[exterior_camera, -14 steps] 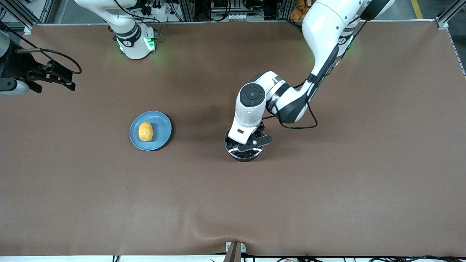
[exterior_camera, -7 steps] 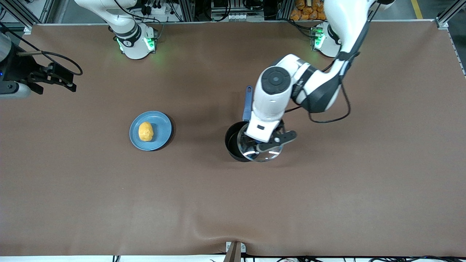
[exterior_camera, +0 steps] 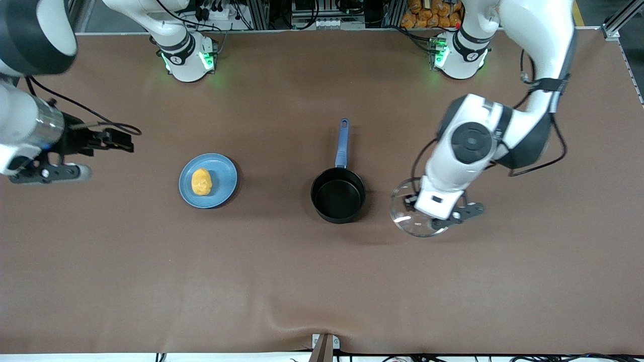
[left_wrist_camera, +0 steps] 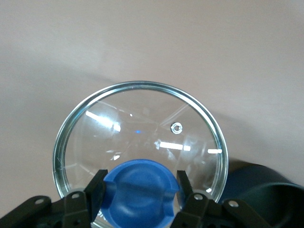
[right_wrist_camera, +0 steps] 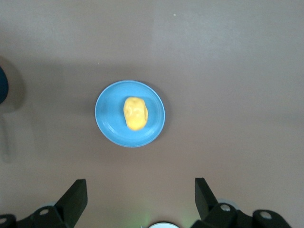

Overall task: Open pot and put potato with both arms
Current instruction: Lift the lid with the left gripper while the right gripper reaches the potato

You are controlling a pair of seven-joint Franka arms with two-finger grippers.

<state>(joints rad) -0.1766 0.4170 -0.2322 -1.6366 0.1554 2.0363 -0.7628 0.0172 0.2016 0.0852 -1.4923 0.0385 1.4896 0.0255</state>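
Observation:
Next, my right gripper grabs the yellow potato [exterior_camera: 201, 181] by its long sides to put it in the black pot [exterior_camera: 338, 195].
The black pot [exterior_camera: 338, 195] stands open in the middle of the table, its blue handle [exterior_camera: 342, 143] pointing toward the robots' bases. My left gripper [exterior_camera: 443, 211] is shut on the blue knob [left_wrist_camera: 140, 187] of the glass lid [exterior_camera: 405, 213], holding the lid over bare table beside the pot, toward the left arm's end. The pot's dark rim [left_wrist_camera: 259, 187] shows past the lid's edge. The yellow potato [exterior_camera: 201, 181] lies on a light-blue plate [exterior_camera: 224, 173]. My right gripper [right_wrist_camera: 140, 197] hangs open and empty in the air, short of the plate [right_wrist_camera: 108, 124] and the potato [right_wrist_camera: 136, 113].
A brown mat covers the whole table. Both arm bases [exterior_camera: 187, 58] stand along the edge farthest from the front camera. A small bracket [exterior_camera: 324, 344] sits at the table's near edge.
The left gripper has lifted the lid off the pot and carried it toward the left arm's end of the table. The right arm has swung in toward the plate.

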